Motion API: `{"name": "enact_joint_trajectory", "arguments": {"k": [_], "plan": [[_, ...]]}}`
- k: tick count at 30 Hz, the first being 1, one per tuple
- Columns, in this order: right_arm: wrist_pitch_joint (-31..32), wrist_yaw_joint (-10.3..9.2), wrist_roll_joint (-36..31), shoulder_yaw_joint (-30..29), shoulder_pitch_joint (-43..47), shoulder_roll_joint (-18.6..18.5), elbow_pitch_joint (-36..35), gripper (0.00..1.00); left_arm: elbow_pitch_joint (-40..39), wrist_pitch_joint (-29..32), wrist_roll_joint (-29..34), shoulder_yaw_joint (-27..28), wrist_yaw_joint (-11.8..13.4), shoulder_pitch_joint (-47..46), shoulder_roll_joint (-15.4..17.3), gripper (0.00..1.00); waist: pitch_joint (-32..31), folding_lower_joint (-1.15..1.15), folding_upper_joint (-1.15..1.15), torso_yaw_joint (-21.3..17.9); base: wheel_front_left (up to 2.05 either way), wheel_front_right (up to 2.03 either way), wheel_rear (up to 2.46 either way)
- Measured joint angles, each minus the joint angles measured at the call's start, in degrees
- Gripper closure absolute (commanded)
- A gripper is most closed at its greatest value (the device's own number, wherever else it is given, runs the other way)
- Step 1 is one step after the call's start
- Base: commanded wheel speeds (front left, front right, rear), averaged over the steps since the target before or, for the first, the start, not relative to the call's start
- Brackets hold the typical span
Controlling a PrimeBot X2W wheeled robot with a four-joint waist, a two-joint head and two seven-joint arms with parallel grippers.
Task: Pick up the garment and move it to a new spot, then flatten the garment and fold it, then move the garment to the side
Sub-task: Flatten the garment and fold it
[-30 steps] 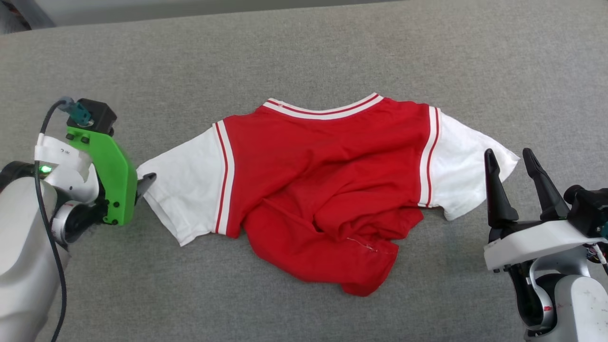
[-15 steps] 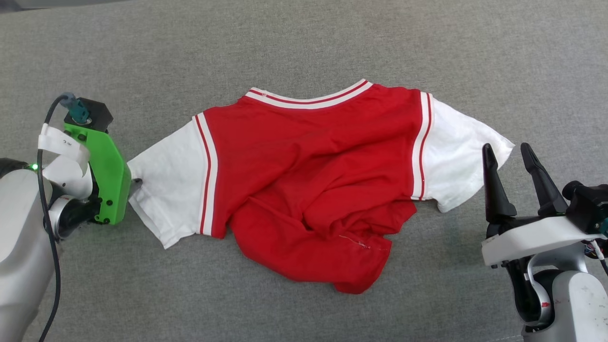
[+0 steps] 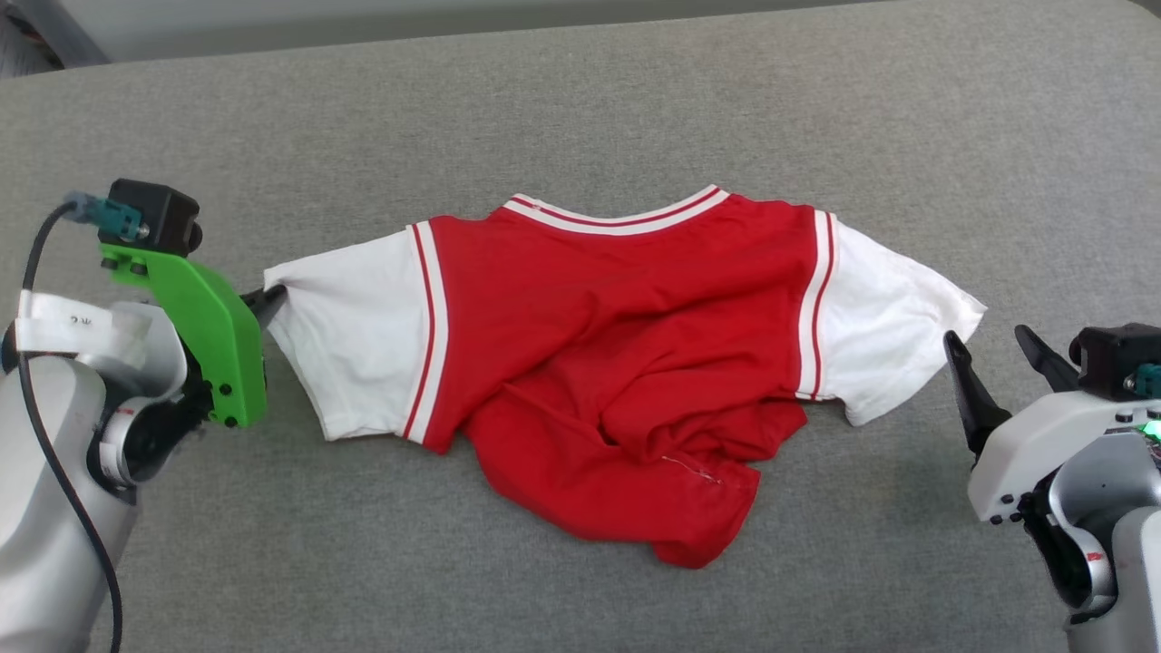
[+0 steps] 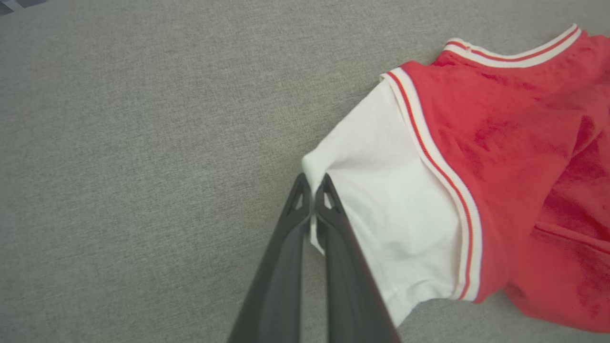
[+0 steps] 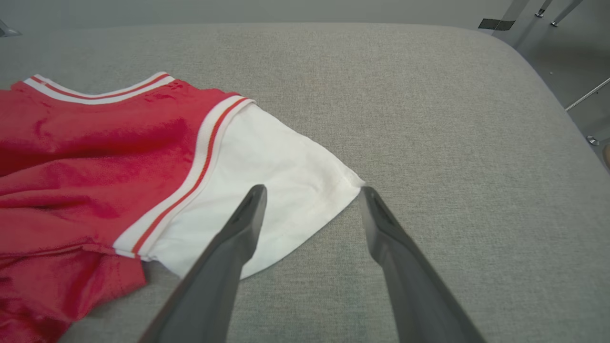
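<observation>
I should grab the garment by the cuff corner [image 3: 976, 312] with my right gripper next, because the white sleeve [image 3: 876, 310] is lying flat on the grey surface.
The garment [image 3: 617, 354] is a red shirt with white short sleeves and striped trim, lying rumpled on the grey padded surface [image 3: 580, 109] with its plain side up. My left gripper [image 3: 269, 297] is shut on the cuff corner of the left white sleeve [image 4: 381, 209], lifting it slightly; in the left wrist view the left gripper [image 4: 313, 183] pinches white cloth between its fingers. Just off the right sleeve's cuff [image 3: 907, 336], my right gripper [image 3: 998, 349] stands open. In the right wrist view the right gripper [image 5: 312, 193] hovers above that sleeve's edge [image 5: 286, 190].
The grey surface's far edge [image 3: 453, 36] runs along the top of the head view. Its rounded right corner [image 5: 529, 66] shows in the right wrist view, with metal legs [image 5: 548, 9] on the floor beyond.
My left gripper has shut on the left sleeve's cuff and raised it a little, pulling the sleeve taut. The right gripper has dropped lower. The head camera has shifted.
</observation>
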Motion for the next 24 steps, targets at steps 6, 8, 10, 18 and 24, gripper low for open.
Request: {"name": "enact_joint_trajectory", "arguments": {"k": [6,8,10,18,24], "plan": [[15.46,0.01,2.6,-0.46,-4.47,-4.32,1.75,0.0,-12.32,0.09,-1.75,1.13,4.42,7.19,0.47,1.0,-1.0,0.0,0.0,2.17,0.0,0.0,0.0],[20.13,0.0,3.07,-0.74,-6.58,-5.6,2.8,0.0,-15.95,0.09,-2.1,1.35,5.79,9.0,0.6,1.0,-0.97,0.0,0.0,2.88,0.0,0.0,0.0],[24.69,0.01,3.71,-1.05,-8.9,-7.06,4.53,0.0,-19.63,0.09,-2.26,1.31,6.9,10.71,0.62,1.0,-0.73,0.0,0.0,3.62,0.0,0.0,0.0],[33.74,0.0,4.26,-1.64,-15.58,-11.46,12.07,0.0,-28.14,-0.02,-2.13,0.85,8.96,12.89,0.25,1.0,1.32,0.0,0.0,6.41,0.0,0.0,0.0],[34.44,0.01,3.94,-0.12,-17.21,-12.59,16.34,0.0,-28.6,-0.82,-2.12,-0.04,8.64,12.9,-0.71,1.0,3.24,0.0,0.0,8.74,0.0,0.0,0.0]]}}
